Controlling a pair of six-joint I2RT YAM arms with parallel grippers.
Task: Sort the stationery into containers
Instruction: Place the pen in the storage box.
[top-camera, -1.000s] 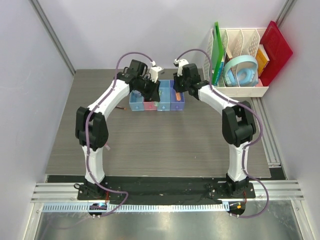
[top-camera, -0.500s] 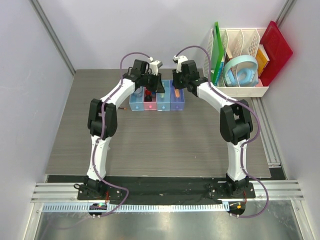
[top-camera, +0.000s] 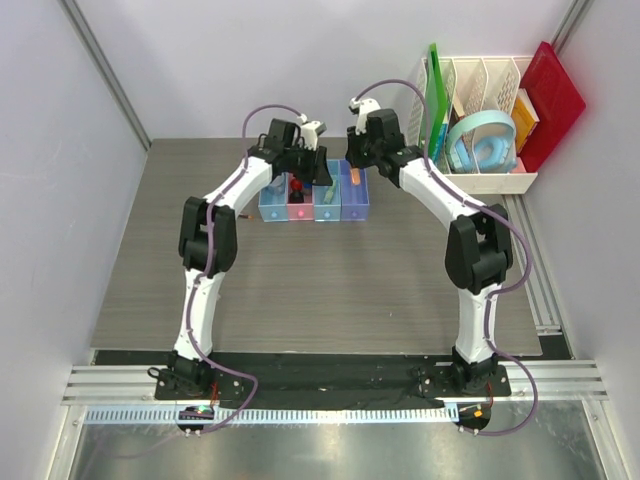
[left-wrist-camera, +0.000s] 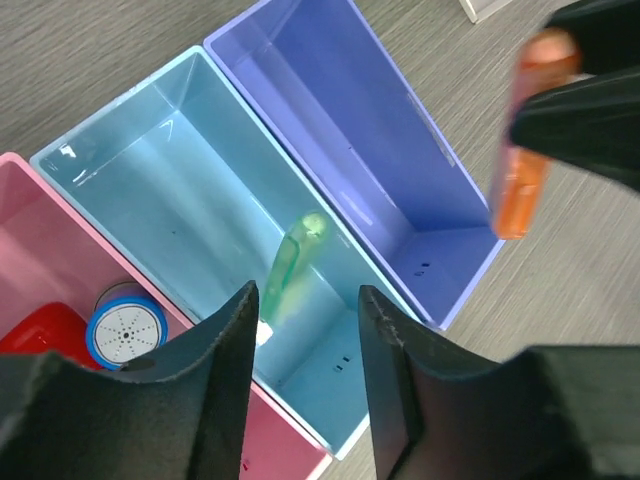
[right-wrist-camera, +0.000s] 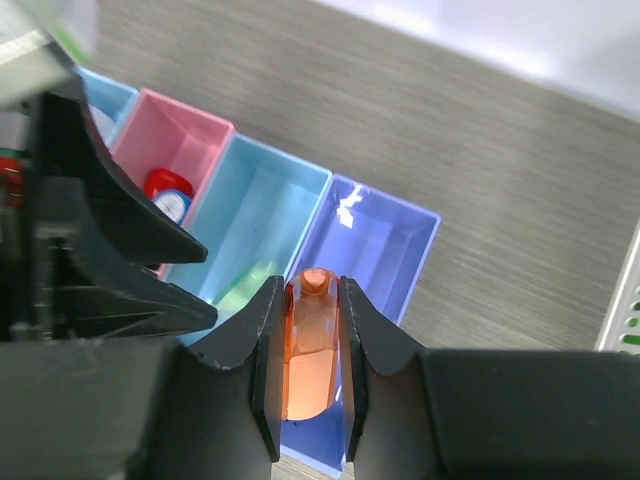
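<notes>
The right gripper should keep holding the orange marker (right-wrist-camera: 312, 340) and move about 7 cm to the left and about 6 cm down first, until it is lined up with the second light-blue bin. The marker would end up in the empty purple-blue bin if the gripper opened now.
The containers (top-camera: 315, 205) are four joined bins at the table's far middle. My left gripper (left-wrist-camera: 305, 293) hangs open over the second light-blue bin (left-wrist-camera: 170, 170), where a light green marker (left-wrist-camera: 290, 265) leans on the wall, free of the fingers. The pink bin (left-wrist-camera: 40, 240) holds a red piece (left-wrist-camera: 40, 330) and a blue-capped piece (left-wrist-camera: 125, 335). My right gripper (right-wrist-camera: 308, 285) is shut on an orange marker (right-wrist-camera: 312, 340), held upright above the purple-blue bin (right-wrist-camera: 385, 250), which has nothing in it.
A large white slotted rack (top-camera: 480, 180) with green and red boards and a light-blue ring stands at the back right. A thin dark item (top-camera: 241, 214) lies on the table left of the bins. Both grippers (top-camera: 318, 172) (top-camera: 357, 165) crowd close together over the bins.
The left arm folded its elbow inward and settled over the bins, and its jaws have spread apart. The right gripper shifted slightly back and up with the orange marker.
</notes>
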